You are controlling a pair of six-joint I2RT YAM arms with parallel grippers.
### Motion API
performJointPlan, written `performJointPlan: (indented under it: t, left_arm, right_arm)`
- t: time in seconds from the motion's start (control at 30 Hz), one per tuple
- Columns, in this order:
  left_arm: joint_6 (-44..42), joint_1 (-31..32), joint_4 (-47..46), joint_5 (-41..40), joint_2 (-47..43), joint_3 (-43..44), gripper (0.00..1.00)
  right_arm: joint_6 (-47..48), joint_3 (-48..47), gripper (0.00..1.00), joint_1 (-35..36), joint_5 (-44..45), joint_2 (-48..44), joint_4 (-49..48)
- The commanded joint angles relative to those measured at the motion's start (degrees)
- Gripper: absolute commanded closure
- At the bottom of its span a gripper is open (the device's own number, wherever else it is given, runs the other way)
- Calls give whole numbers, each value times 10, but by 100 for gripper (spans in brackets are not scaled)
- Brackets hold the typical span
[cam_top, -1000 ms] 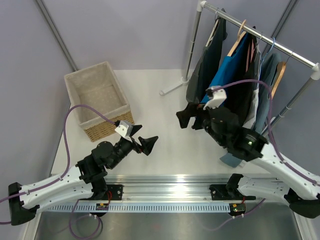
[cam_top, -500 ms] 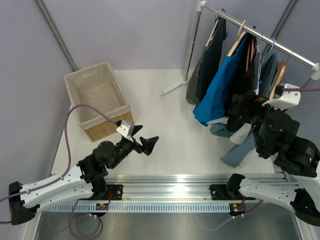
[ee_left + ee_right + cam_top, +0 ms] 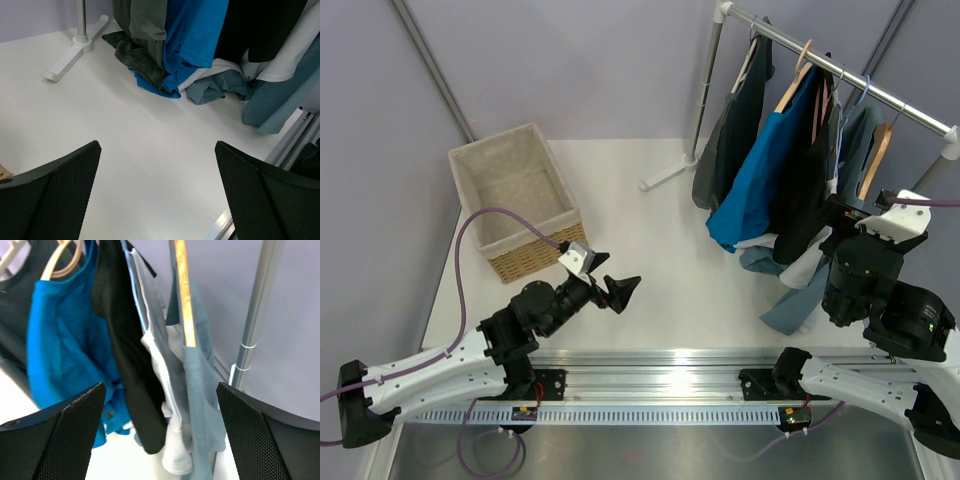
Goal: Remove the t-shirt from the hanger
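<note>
My left gripper grabs the charcoal-grey t-shirt (image 3: 720,132) (image 3: 148,21) by its near shoulder next, with the hanger's end pinched inside. This will let me lift the hanger and the shirt off the rail together.
The charcoal-grey t-shirt (image 3: 728,140) hangs at the left end of the rail on the cream-white hanger (image 3: 745,66), with its hem resting on the table. In the left wrist view the t-shirt (image 3: 144,22) is at the top, far ahead. My left gripper (image 3: 620,290) is open and empty low over the table, well left of the rack; its jaws (image 3: 156,150) stand wide apart. My right gripper (image 3: 835,215) is open and empty, raised at the right part of the rack. Its jaws (image 3: 161,387) face the black, white and grey-blue garments, touching none.
A bright blue shirt (image 3: 760,170), a black garment (image 3: 131,355), a white one (image 3: 172,435) and a grey-blue one (image 3: 200,390) hang on the rail (image 3: 840,70). There are tan wooden hangers (image 3: 182,295), the rack foot (image 3: 75,50), an upright pole (image 3: 255,315) and a wicker basket (image 3: 515,195) at the left.
My right arm has swung from the rack's left-middle, by the blue shirt, to its right end, still open and empty. The left gripper has shifted slightly right.
</note>
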State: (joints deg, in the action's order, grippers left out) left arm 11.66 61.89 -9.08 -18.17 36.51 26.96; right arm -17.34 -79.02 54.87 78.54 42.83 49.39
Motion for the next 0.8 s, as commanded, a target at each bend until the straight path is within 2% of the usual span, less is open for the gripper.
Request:
performJointPlan:
  t: [0.0,0.07,0.1,0.17,0.3,0.37,0.4,0.47,0.6,0.63,0.73,0.77]
  left_arm:
    - [0,3,-28,9,6,15,1]
    - [0,3,-29,11,8,16,1]
    - [1,3,-30,13,8,17,1]
    - [1,3,-31,16,12,15,1]
    - [-6,3,-37,-1,27,14,1]
    - [-8,2,-42,-9,38,17,1]
    - [-22,3,-44,-8,42,20,1]
    - [-36,3,-54,-15,65,46,1]
    - [-61,-11,-65,-27,149,170,3]
    - [-55,-22,-55,-6,173,247,5]
    - [-40,-56,3,44,281,371,6]
    - [-56,-62,34,45,310,454,6]
  right_arm:
    - [43,26,1,3,62,-14,-61]
    - [27,26,1,3,32,-15,-56]
    - [34,28,1,3,11,-19,-91]
    - [96,36,0,3,-46,-15,-146]
    - [140,-19,0,4,-62,70,-175]
    - [112,-76,0,4,-76,118,-134]
    - [48,-97,0,3,-76,131,-57]
    - [0,-132,1,4,-80,138,-5]
    - [-16,-98,0,4,-169,82,-2]
    - [-15,-78,0,4,-204,68,-7]
    - [-11,-46,1,4,-277,13,-14]
    - [-13,-39,0,4,-292,-16,-15]
